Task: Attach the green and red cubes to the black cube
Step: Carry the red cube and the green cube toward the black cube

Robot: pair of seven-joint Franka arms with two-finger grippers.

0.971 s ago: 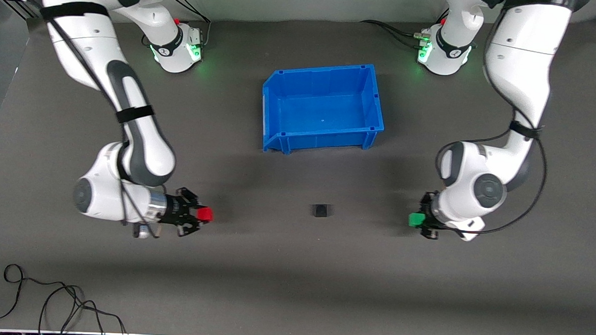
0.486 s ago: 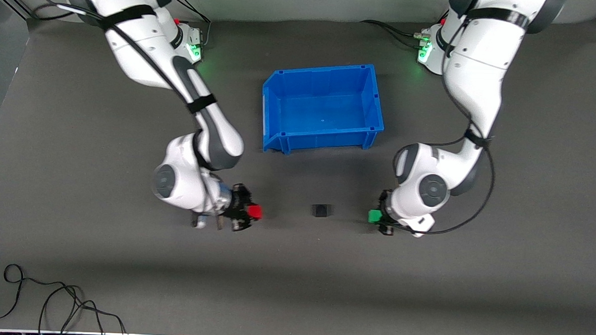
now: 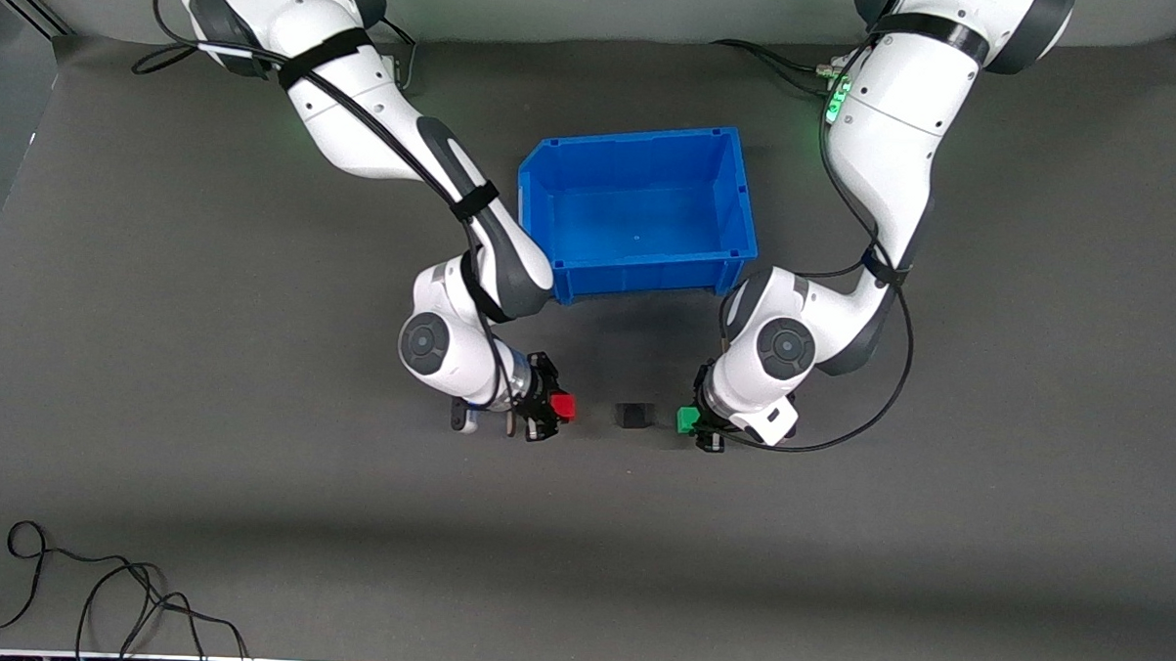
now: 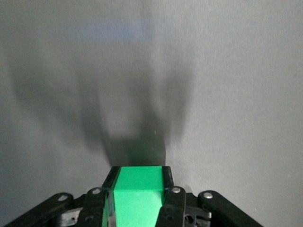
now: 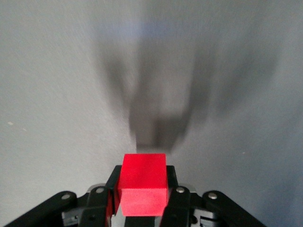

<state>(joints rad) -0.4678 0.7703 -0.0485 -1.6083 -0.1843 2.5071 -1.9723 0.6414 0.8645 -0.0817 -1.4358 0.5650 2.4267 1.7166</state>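
I need to move the green cube [image 3: 687, 419] against the black cube's side [image 3: 648, 416] with my left gripper before I release it, because the green cube still shows a gap to that side.
A small black cube [image 3: 632, 414] sits on the grey mat, nearer to the front camera than the blue bin. My right gripper [image 3: 553, 410] is shut on a red cube [image 3: 563, 406] and holds it just beside the black cube, toward the right arm's end. The red cube also shows in the right wrist view [image 5: 143, 183]. My left gripper [image 3: 694, 424] is shut on a green cube [image 3: 687, 419] just beside the black cube, toward the left arm's end. The green cube also shows in the left wrist view [image 4: 137, 196]. The black cube is out of view in both wrist views.
An empty blue bin [image 3: 552, 187] stands between the arm bases and the cubes. A black cable [image 3: 99, 597] lies coiled at the mat's front edge, toward the right arm's end.
Both grippers have swept inward along the mat toward the black cube, the right with the red cube and the left with the green cube. The black cube has not moved.
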